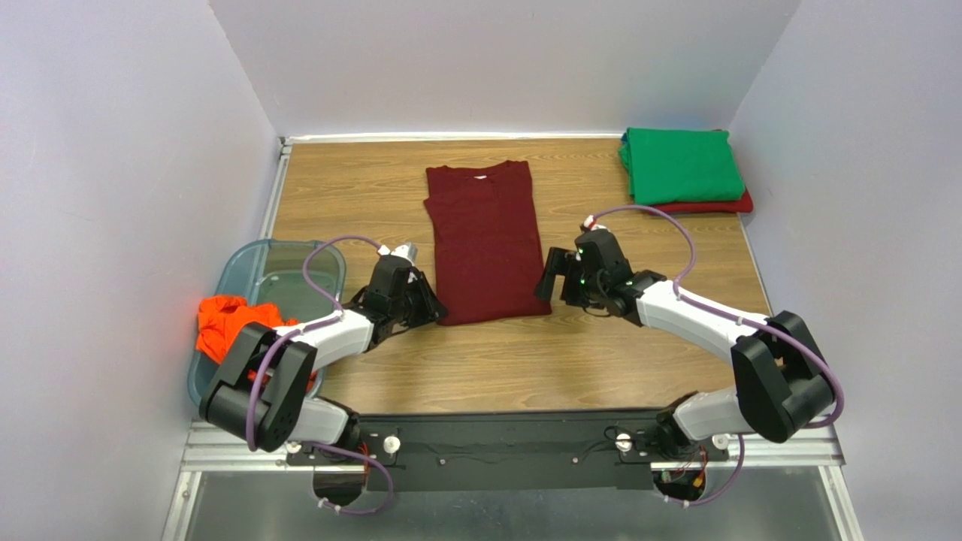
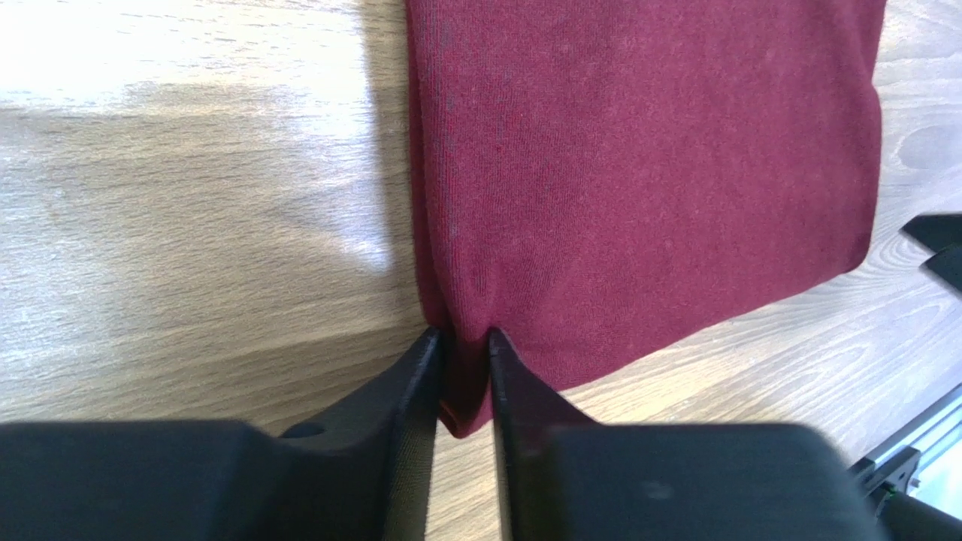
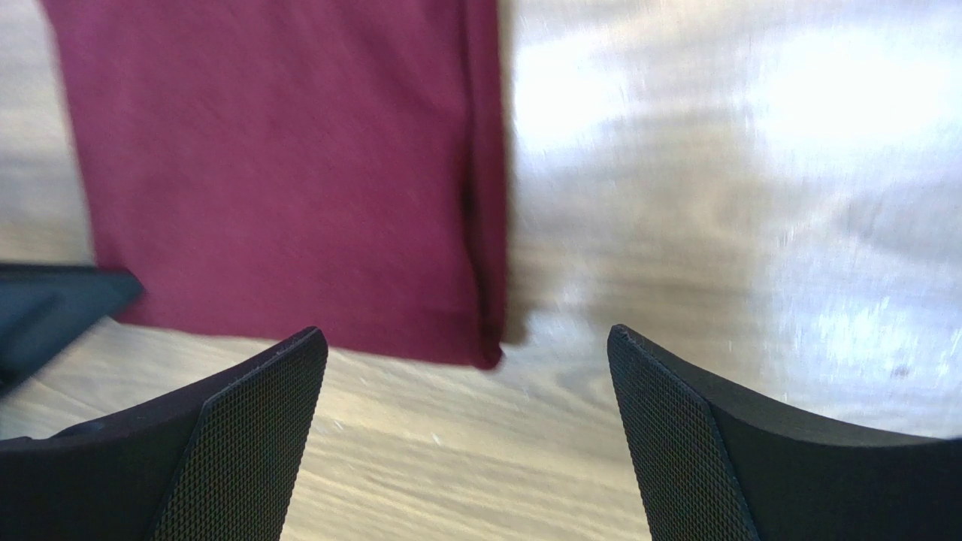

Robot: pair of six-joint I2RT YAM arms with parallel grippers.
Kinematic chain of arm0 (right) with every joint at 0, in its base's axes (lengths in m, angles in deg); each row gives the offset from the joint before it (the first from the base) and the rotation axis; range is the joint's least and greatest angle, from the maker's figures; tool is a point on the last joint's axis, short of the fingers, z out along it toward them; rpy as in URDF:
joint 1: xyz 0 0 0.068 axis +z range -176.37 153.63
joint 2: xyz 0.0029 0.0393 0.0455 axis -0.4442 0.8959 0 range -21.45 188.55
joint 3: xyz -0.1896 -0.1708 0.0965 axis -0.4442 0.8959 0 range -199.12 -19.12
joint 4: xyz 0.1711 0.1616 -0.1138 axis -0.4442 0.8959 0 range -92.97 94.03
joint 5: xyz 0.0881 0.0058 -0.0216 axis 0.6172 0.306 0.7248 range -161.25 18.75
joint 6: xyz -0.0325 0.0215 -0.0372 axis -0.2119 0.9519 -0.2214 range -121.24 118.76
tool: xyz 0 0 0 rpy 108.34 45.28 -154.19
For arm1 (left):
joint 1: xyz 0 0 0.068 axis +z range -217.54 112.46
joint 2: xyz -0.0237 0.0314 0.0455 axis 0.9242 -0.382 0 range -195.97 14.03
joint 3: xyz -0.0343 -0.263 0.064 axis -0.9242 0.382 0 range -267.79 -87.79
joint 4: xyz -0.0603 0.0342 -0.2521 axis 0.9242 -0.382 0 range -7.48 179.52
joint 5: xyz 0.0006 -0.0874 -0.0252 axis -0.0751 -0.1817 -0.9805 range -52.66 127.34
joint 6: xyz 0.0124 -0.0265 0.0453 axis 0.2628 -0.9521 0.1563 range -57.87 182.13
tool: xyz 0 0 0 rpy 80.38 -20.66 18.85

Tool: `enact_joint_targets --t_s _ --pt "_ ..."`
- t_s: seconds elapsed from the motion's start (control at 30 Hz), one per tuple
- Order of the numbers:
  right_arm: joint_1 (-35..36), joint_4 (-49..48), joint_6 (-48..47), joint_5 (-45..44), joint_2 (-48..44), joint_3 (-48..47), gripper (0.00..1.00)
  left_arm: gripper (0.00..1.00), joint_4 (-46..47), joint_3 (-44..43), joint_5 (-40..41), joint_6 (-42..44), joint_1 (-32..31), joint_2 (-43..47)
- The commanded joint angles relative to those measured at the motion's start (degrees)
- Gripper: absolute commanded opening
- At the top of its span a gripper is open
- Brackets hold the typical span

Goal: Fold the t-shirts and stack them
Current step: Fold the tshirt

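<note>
The loose hem corner (image 1: pixel 550 312) is on the tabletop below my fingers, so my right gripper will move down before it closes on the dark maroon t-shirt (image 1: pixel 486 239).
A dark maroon t-shirt (image 1: pixel 486 239) lies folded lengthwise into a long strip on the wooden table, its neck with a white label at the far end. My left gripper (image 1: pixel 435 307) is shut on its near left hem corner (image 2: pixel 463 395). My right gripper (image 1: pixel 550 280) is open just near the shirt's near right corner (image 3: pixel 480 338), with nothing between its fingers (image 3: pixel 243 428). A folded green t-shirt (image 1: pixel 681 165) lies on a folded red one (image 1: pixel 723 205) at the far right. A bright orange t-shirt (image 1: pixel 226 325) hangs over a bin.
A clear plastic bin (image 1: pixel 282 271) stands at the left edge of the table (image 1: pixel 565 361). White walls close the table on three sides. A metal rail (image 1: pixel 508 445) runs along the near edge.
</note>
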Motion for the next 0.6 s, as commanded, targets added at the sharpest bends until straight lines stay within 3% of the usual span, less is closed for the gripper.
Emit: enact_joint_targets --t_s 0.0,0.03,0.07,0.1,0.33,0.37,0.43,0.53,0.57 --pt "-0.3 1.8 1.3 3.2 -1.1 1.9 1.0 0.21 -1.2 0.1 -0.5 1.8 -0.2 -1.6" --pt "-0.3 1.8 1.3 4.5 -0.6 2.0 1.0 0.12 -1.2 0.1 -0.6 2.0 -0.2 -1.8" --pt "-0.3 1.8 1.3 5.2 -0.6 2.1 1.0 0.12 -1.1 0.0 -0.6 2.0 -0.2 -2.0" --pt "-0.3 1.8 1.3 5.9 0.1 2.2 1.0 0.01 -1.0 0.0 -1.0 2.0 -0.2 -2.5" --pt "-0.3 1.5 0.8 7.0 3.6 1.7 0.93 0.0 -0.8 0.5 -0.5 2.3 -0.3 -2.1" --pt "-0.2 1.6 0.6 6.7 4.1 1.5 0.91 0.0 -0.8 0.5 -0.6 2.2 -0.3 -1.8" --pt "-0.3 1.6 0.3 6.6 6.1 0.7 0.76 0.0 -0.9 0.7 -0.5 2.1 -0.3 -1.8" --pt "-0.3 1.3 0.6 6.8 7.8 0.5 0.71 0.0 -0.9 0.8 -0.3 1.8 -0.3 -2.1" --pt "-0.3 1.2 0.7 6.8 8.5 0.5 0.64 0.0 -0.9 0.9 -0.4 1.7 -0.3 -2.2"
